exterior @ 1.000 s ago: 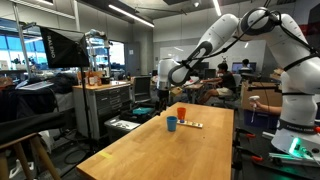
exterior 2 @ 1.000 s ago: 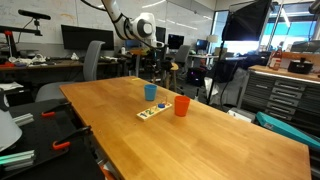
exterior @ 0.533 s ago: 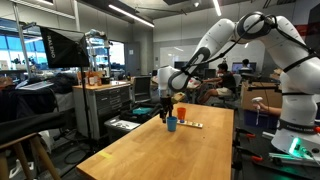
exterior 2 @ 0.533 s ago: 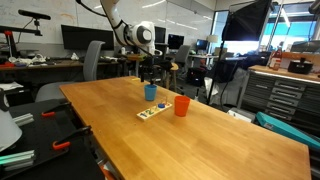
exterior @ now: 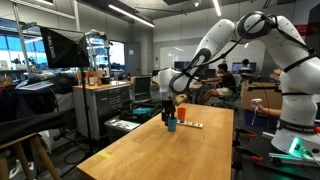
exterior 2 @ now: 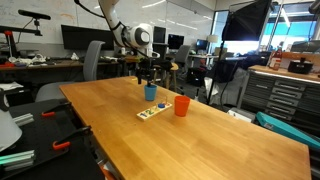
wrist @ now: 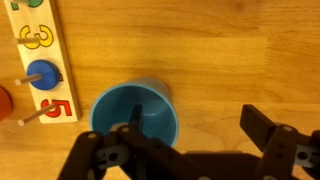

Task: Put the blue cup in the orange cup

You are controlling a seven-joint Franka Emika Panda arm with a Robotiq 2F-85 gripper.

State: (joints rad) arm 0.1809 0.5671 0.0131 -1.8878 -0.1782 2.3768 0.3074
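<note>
One finger is over the blue cup's inside and the other outside its side, so it is time to close on the blue cup's rim (exterior: 170, 120) (wrist: 176, 124) now.
The blue cup (wrist: 135, 115) stands upright on the wooden table and shows in both exterior views (exterior: 171, 124) (exterior 2: 150, 92). The orange cup (exterior 2: 181, 105) stands upright beside it; it shows in both exterior views, and a red sliver (wrist: 4, 99) shows at the wrist view's edge. My gripper (wrist: 195, 125) is open just above the blue cup, one finger over the cup's inside and the other outside its wall. It holds nothing. The gripper also shows in the exterior views (exterior: 167, 112) (exterior 2: 149, 76).
A flat light wooden number board with pegs (wrist: 38, 60) lies next to the cups, also seen in the exterior views (exterior 2: 153, 111) (exterior: 192, 124). The wooden table (exterior 2: 200, 140) stretches wide toward the near side. Chairs, monitors and workbenches surround it.
My gripper has come down and moved over the blue cup, still open. The cups and the board have not moved.
</note>
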